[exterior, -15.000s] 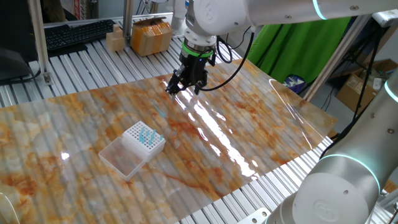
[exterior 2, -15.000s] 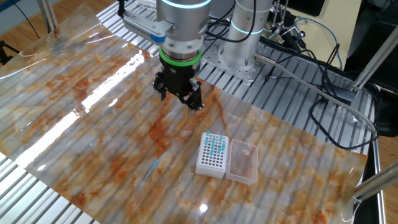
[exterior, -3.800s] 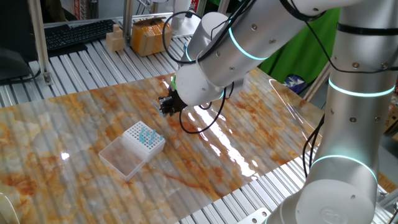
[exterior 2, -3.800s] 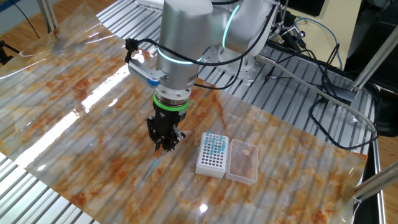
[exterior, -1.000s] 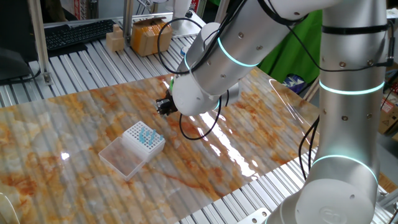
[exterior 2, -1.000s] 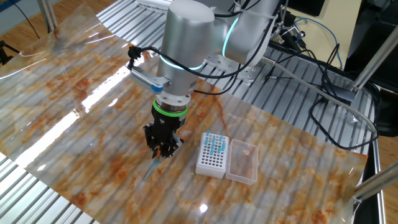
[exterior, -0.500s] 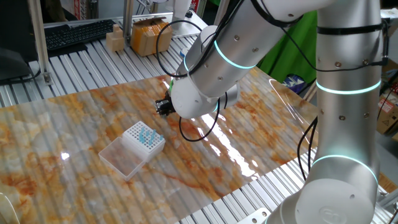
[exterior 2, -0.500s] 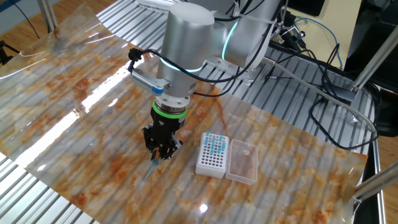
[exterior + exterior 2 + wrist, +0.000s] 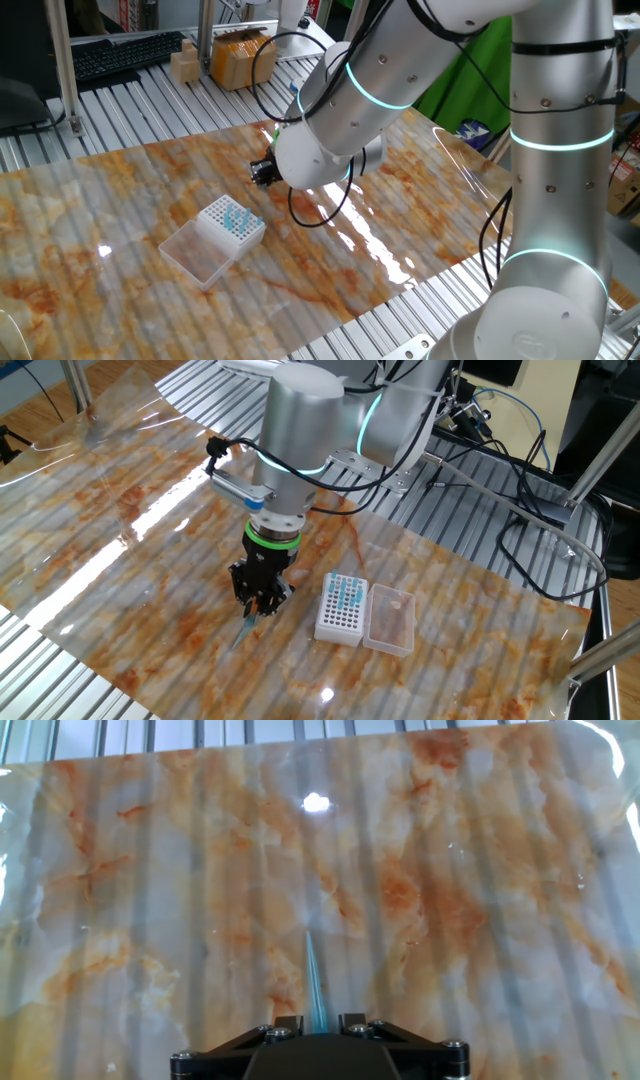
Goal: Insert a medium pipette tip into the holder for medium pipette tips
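Note:
The robot's gripper should next grab the medium pipette tip by its wide end (image 9: 319, 1022), so the medium pipette tip's narrow point (image 9: 308, 934) stays free to go into the holder.
The medium pipette tip (image 9: 244, 631) is a thin bluish tip lying on the marbled sheet; in the hand view (image 9: 315, 975) it runs straight out from between my fingers. My gripper (image 9: 259, 601) is open around the tip's wide end, with one jaw on each side of it; the gripper also shows in the hand view (image 9: 320, 1018) and in one fixed view (image 9: 263, 172). The holder for medium pipette tips (image 9: 342, 607) stands to the right of the gripper, a white gridded box with light-blue tips, also visible in one fixed view (image 9: 232, 221).
The holder's clear lid (image 9: 391, 618) lies open beside it. The marbled plastic sheet (image 9: 150, 510) covers a slatted metal table. Cardboard boxes (image 9: 240, 55) and a keyboard (image 9: 125, 52) sit at the far edge. Cables (image 9: 500, 480) run behind the arm's base.
Over the last second the gripper has sunk slightly toward the tip and shifted a little left. The holder has not moved.

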Available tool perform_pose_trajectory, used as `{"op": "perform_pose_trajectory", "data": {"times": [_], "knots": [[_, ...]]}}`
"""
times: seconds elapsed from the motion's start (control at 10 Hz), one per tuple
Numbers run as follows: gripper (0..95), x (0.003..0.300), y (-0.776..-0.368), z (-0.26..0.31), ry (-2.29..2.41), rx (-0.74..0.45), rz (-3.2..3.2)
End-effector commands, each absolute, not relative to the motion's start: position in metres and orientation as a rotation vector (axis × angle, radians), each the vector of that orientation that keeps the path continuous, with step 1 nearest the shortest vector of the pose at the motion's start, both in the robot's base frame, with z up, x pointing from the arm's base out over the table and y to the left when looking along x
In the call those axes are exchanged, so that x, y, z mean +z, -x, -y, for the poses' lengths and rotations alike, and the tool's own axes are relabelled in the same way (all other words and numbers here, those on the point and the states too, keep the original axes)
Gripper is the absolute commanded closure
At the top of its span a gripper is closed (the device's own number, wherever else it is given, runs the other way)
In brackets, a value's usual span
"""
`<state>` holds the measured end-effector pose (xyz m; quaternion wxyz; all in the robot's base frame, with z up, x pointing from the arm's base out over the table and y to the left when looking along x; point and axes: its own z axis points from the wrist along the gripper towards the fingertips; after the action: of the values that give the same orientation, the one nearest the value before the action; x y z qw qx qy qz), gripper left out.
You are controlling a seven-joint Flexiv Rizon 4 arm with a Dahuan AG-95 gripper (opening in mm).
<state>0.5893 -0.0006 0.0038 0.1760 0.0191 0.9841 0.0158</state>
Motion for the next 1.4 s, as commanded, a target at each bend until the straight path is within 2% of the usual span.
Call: {"op": "perform_pose_trajectory", "data": {"times": [0.1, 1.4], "knots": [[76.0, 0.0046, -0.589, 0.0013, -0.056, 0.04, -2.788], [76.0, 0.0042, -0.5872, 0.0012, -0.062, 0.044, -2.768]]}}
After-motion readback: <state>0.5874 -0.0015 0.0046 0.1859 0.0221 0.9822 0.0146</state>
